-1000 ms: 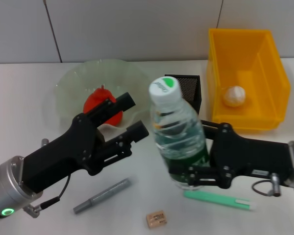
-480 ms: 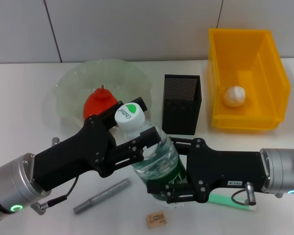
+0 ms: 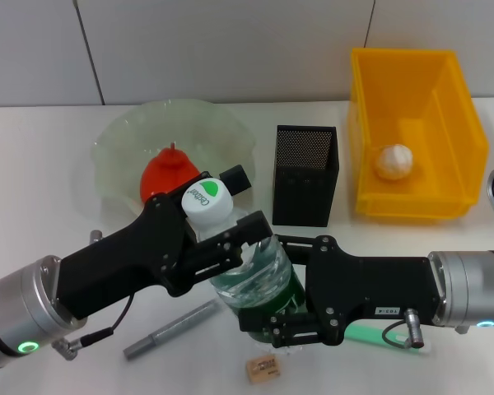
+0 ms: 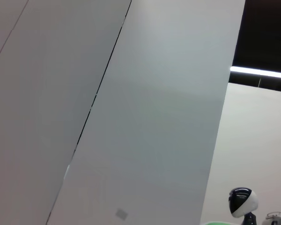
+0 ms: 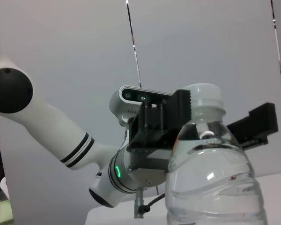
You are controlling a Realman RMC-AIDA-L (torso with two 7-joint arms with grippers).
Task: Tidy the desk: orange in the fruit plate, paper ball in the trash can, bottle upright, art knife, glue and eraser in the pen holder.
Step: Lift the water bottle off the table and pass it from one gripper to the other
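My left fingers are around the bottle's neck (image 3: pixel 218 224) below the white cap (image 3: pixel 206 196). My left gripper should close now. Closing now would hold the bottle.
The clear water bottle (image 3: pixel 259 271), white-capped, leans toward my left above the table. My right gripper (image 3: pixel 267 290) is shut on its lower body. My left gripper (image 3: pixel 243 202) is open, one finger on each side of the neck just under the cap; the right wrist view shows the bottle (image 5: pixel 208 168) with the left gripper (image 5: pixel 208 124) straddling its neck. The orange (image 3: pixel 169 177) lies in the glass fruit plate (image 3: pixel 123 136). The paper ball (image 3: pixel 393 161) lies in the yellow trash can (image 3: pixel 461 115). The grey art knife (image 3: pixel 171 329), the eraser (image 3: pixel 262 368) and the green glue (image 3: pixel 370 336) lie on the table. The black mesh pen holder (image 3: pixel 305 185) stands behind the bottle.
The plate, the pen holder and the yellow bin stand in a row along the back of the white table. Both forearms cross the front half of the table, over the knife and the glue. The left wrist view shows mostly wall.
My right gripper has carried the bottle left and lower, tipping it toward my left arm. My left gripper has moved right, and its fingers now straddle the bottle's neck.
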